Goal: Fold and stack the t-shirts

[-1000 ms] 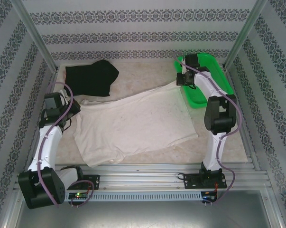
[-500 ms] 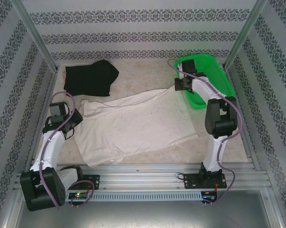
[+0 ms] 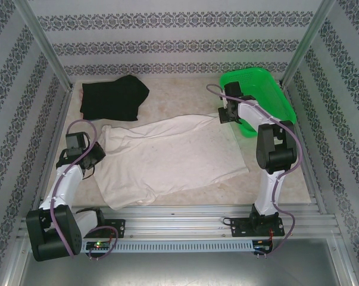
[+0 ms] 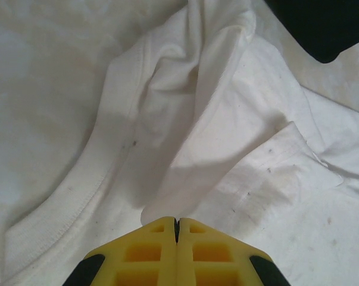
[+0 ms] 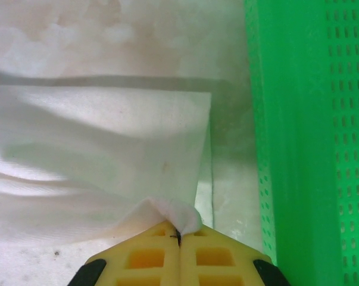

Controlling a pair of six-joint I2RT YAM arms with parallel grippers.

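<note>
The fold at my left gripper's fingers rests on the spread white t-shirt and would stay there. My left gripper needs to open now.
The cream-white t-shirt [image 3: 173,155] lies spread and rumpled across the middle of the table. The black t-shirt [image 3: 114,98] lies folded flat at the far left. My left gripper [image 3: 100,150] is at the white shirt's left edge, its yellow jaws [image 4: 176,221] shut on a raised fold of the cloth beside the collar band [image 4: 102,161]. My right gripper [image 3: 222,114] holds the shirt's far right corner, jaws [image 5: 178,233] shut with a tuft of white cloth [image 5: 108,143] pinched between them. A corner of the black t-shirt [image 4: 322,24] lies beyond the fold.
A bright green mesh basket [image 3: 268,89] stands at the far right, its wall [image 5: 310,119] close beside my right gripper. Metal posts and patterned walls enclose the table. A metal rail [image 3: 185,214] runs along the near edge.
Both grippers have drawn back toward the near side, still shut on the white shirt. Its far right corner came away from the basket, and its left edge moved nearer.
</note>
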